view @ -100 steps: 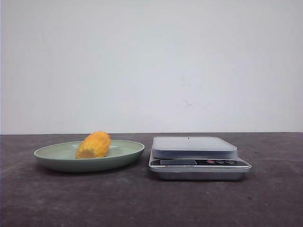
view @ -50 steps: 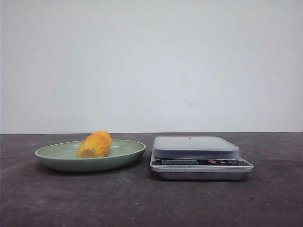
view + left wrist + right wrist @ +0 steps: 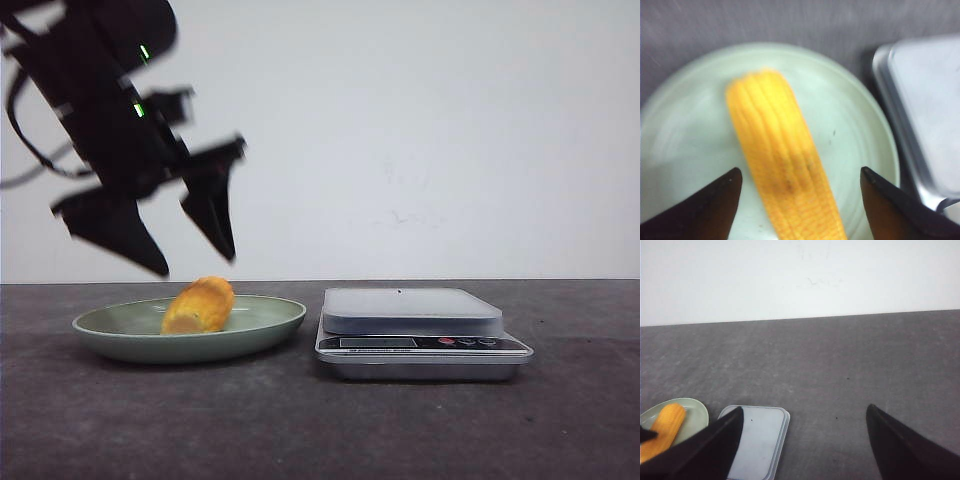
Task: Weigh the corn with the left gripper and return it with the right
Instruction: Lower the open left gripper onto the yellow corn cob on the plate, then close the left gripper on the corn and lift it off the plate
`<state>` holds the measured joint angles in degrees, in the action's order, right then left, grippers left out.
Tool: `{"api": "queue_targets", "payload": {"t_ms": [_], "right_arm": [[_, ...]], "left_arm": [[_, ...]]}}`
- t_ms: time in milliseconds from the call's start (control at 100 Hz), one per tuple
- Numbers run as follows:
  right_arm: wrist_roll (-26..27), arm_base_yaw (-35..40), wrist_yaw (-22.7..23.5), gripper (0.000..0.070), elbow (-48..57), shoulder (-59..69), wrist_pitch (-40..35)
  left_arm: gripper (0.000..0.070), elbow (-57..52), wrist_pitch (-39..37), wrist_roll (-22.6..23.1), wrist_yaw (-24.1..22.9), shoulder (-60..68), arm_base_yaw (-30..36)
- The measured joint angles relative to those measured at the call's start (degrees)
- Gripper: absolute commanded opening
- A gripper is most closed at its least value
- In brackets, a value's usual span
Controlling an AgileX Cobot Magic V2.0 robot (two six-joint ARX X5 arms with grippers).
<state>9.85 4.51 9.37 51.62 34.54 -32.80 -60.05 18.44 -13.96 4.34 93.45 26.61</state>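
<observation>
The left gripper isn't ready to close on the corn yet and needs to come down to it first: in the front view its fingers stop above the corn's top over the plate (image 3: 262,324).
The corn (image 3: 200,305) is a yellow-orange cob piece lying on a pale green plate (image 3: 262,324) at the left. My left gripper (image 3: 194,265) hangs open just above the corn, tilted, one finger to each side and touching nothing. In the left wrist view the corn (image 3: 782,170) lies lengthwise between the two open fingertips of the left gripper (image 3: 800,170), over the plate (image 3: 850,130). My right gripper (image 3: 805,408) is open and empty, high over the table; it does not show in the front view. The right wrist view shows the corn (image 3: 662,430) far off.
A silver kitchen scale (image 3: 410,310) with a flat grey platform stands right of the plate, close to its rim. It also shows in the left wrist view (image 3: 930,110) and the right wrist view (image 3: 760,440). Dark grey table, white wall behind.
My left gripper has come into the front view from the upper left and now hangs open over the corn. The corn, plate and scale have not moved.
</observation>
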Motion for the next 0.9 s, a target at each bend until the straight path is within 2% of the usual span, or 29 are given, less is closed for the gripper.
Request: {"api": "queue_targets", "payload": {"t_ms": [240, 290, 380, 640, 800, 900], "right_arm": [[-0.02, 0.0, -0.13, 0.0489, 0.0, -0.02, 0.0], [-0.02, 0.0, -0.13, 0.0489, 0.0, 0.0, -0.04], [-0.02, 0.0, -0.22, 0.0489, 0.0, 0.0, -0.26], [-0.07, 0.0, -0.31, 0.0489, 0.0, 0.0, -0.44], [-0.17, 0.0, -0.33, 0.0489, 0.0, -0.02, -0.44], [-0.2, 0.0, -0.33, 0.0488, 0.0, -0.02, -0.42]], "left_arm": [[0.0409, 0.0, -0.15, -0.44, -2.51, 4.11, 2.21], [0.0303, 0.0, -0.17, -0.5, -3.28, 4.55, 2.58], [0.0, -0.02, -0.15, -0.48, -4.24, 4.68, 3.06], [0.001, -0.48, 1.66, -0.13, -6.43, 3.1, 3.06], [0.0013, -0.85, 1.84, -0.2, -6.23, -5.46, 3.54], [0.0015, -3.65, 1.95, -1.29, -6.05, -9.42, 6.05]]}}
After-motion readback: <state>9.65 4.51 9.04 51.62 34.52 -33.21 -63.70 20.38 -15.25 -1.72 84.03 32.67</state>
